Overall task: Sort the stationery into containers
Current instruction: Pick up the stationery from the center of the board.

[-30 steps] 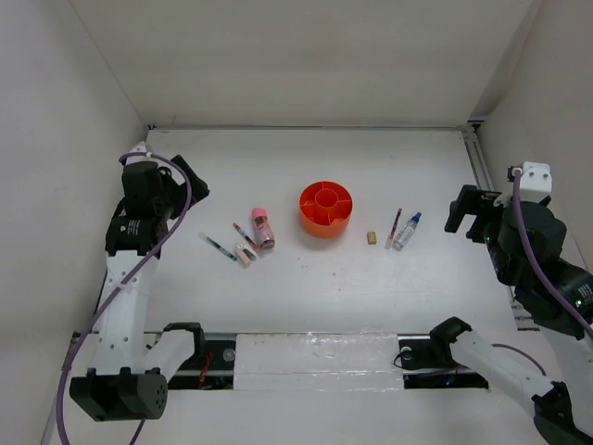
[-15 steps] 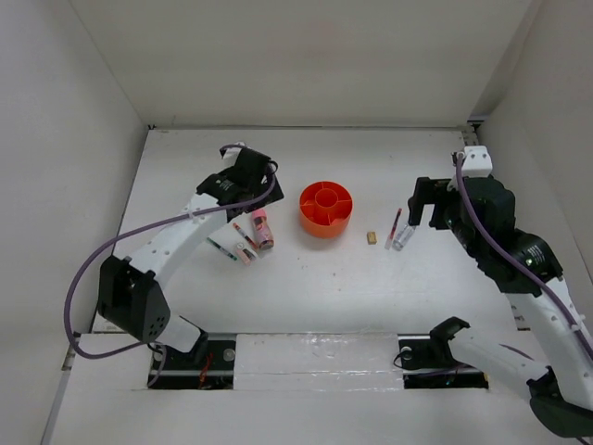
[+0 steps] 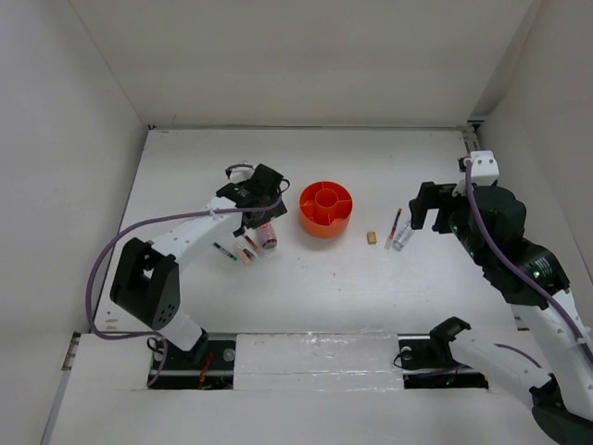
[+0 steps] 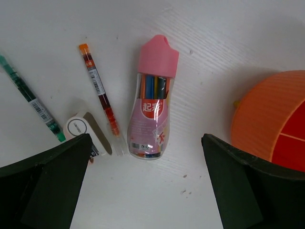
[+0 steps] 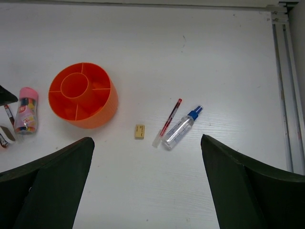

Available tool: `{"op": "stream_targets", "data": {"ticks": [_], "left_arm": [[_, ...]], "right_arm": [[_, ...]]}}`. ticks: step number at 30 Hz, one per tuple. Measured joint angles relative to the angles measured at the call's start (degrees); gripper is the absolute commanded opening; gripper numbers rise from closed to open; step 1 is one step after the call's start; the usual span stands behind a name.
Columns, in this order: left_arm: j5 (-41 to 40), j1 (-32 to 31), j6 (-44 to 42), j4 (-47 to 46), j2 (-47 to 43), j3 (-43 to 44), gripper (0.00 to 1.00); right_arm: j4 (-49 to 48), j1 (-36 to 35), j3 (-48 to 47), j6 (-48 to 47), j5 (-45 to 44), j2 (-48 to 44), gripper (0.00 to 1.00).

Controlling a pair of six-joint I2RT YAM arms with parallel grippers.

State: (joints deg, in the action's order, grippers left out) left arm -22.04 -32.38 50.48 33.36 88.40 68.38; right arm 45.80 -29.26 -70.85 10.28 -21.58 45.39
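The robot will next sort the pink capped bottle into the orange organiser (image 3: 325,209). The left gripper will grab the bottle by its labelled body (image 3: 268,237) and leave the cap free.
The round orange organiser (image 3: 325,209) stands mid-table. To its left lie the pink capped bottle (image 4: 152,109), a red pen (image 4: 100,95), a green pen (image 4: 31,100) and a white-and-pinkish eraser piece (image 4: 83,131). My left gripper (image 3: 262,213) hovers just above the bottle, open and empty, its jaws wide apart (image 4: 147,188). To the organiser's right lie a tan block (image 5: 139,131), a second red pen (image 5: 169,119) and a clear blue-capped bottle (image 5: 181,129). My right gripper (image 3: 431,209) is open and empty, high above them (image 5: 147,191).
The organiser also shows in the left wrist view (image 4: 271,119) and the right wrist view (image 5: 83,95), with its compartments showing nothing inside. White walls enclose the table on three sides. A metal rail (image 5: 286,86) runs along the right edge.
My left arm has swung from the far left wall in over the pink bottle. My right arm has moved in from the right edge toward the clear bottle and red pen.
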Motion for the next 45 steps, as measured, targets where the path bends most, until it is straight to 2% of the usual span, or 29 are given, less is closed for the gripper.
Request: {"op": "stream_targets", "data": {"ticks": [15,21,27,35,37,39,40,42,43,45], "left_arm": [[2.0,-0.2,-0.2,-5.6,10.6,-2.3,0.86],[2.6,-0.4,-0.8,-7.1,12.7,-2.3,0.84],[2.8,-1.0,-1.1,-7.9,14.0,-2.3,0.75],[2.8,-1.0,-1.3,-8.4,15.8,-2.3,0.52],[2.8,-1.0,-1.2,-8.7,15.8,-2.3,0.38],[2.9,-1.0,-1.4,-9.2,15.8,-2.3,0.28],[2.9,-1.0,-1.4,-9.2,15.8,-2.3,0.16],[2.9,-1.0,-1.4,-9.3,15.8,-2.3,0.04],[2.9,-1.0,-1.3,-9.4,15.8,-2.3,0.0],[2.9,-1.0,-1.3,-9.4,15.8,-2.3,0.0]], "right_arm": [[-0.9,-0.1,2.5,0.0,3.2,0.2,1.0],[-1.4,-0.1,3.1,0.0,3.6,0.2,1.0],[-1.4,-0.1,3.5,0.0,4.0,0.2,1.0],[-1.5,-0.1,3.9,0.0,4.1,0.2,1.0],[-1.5,-0.1,4.0,0.0,4.1,0.3,1.0],[-1.5,-0.1,4.1,0.0,4.1,0.3,1.0],[-1.4,-0.1,4.2,0.0,4.2,0.3,1.0],[-1.5,-0.1,4.2,0.0,4.3,0.3,1.0],[-1.5,-0.1,4.2,0.0,4.5,0.3,1.0],[-1.5,-0.1,4.2,0.0,4.5,0.3,1.0]]}}
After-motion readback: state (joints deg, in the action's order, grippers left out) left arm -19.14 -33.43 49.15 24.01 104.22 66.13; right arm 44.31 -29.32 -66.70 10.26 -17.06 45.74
